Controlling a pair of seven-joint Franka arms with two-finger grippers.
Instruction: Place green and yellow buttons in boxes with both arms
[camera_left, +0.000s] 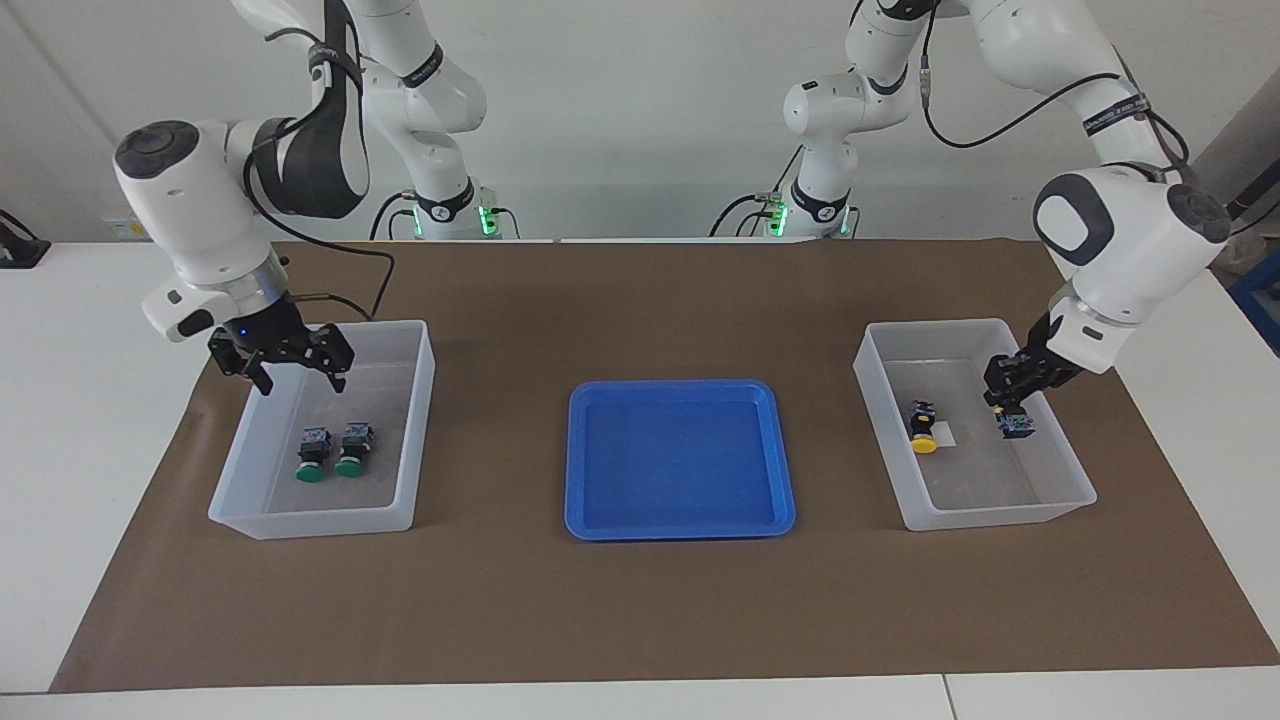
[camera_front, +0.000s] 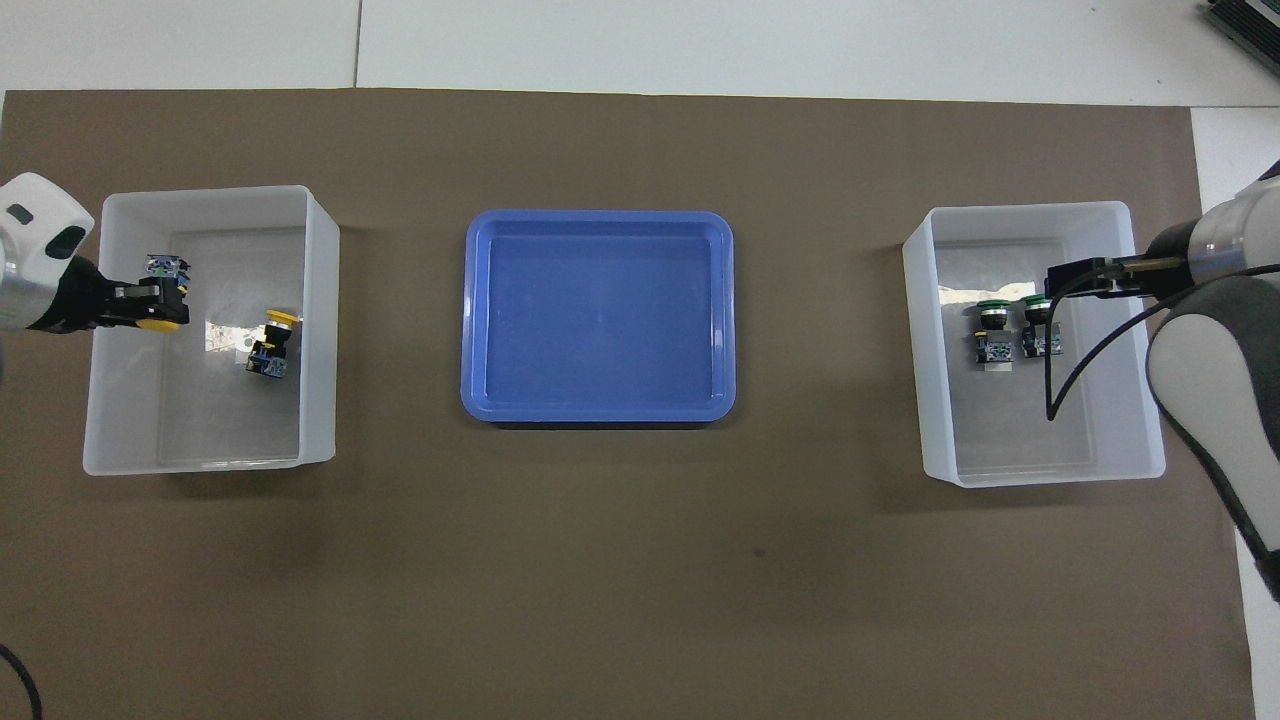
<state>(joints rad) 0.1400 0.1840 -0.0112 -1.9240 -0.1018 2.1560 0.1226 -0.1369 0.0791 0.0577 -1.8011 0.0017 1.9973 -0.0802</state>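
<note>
The yellow button's blue body (camera_front: 168, 268) is above the bottom of its box in the overhead view, so the left gripper should keep holding the blue body until the blue body is lower.
Two green buttons (camera_left: 313, 455) (camera_left: 352, 450) lie side by side on the floor of the box (camera_left: 330, 520) at the right arm's end; they also show in the overhead view (camera_front: 992, 330) (camera_front: 1038, 325). My right gripper (camera_left: 300, 378) hangs open and empty above that box (camera_front: 1040, 470), over its half farther from the robots. My left gripper (camera_left: 1010, 400) is shut on a yellow button (camera_left: 1017, 425) (camera_front: 160, 323), held above the floor of the other box (camera_left: 1000, 515) (camera_front: 200, 465), at about the height of its rim. A second yellow button (camera_left: 923, 425) (camera_front: 272, 345) lies on that box's floor beside a white label.
A shallow blue tray (camera_left: 680, 460) (camera_front: 598, 315) sits between the two boxes with nothing in it. Everything rests on a brown mat (camera_left: 640, 600) over the white table.
</note>
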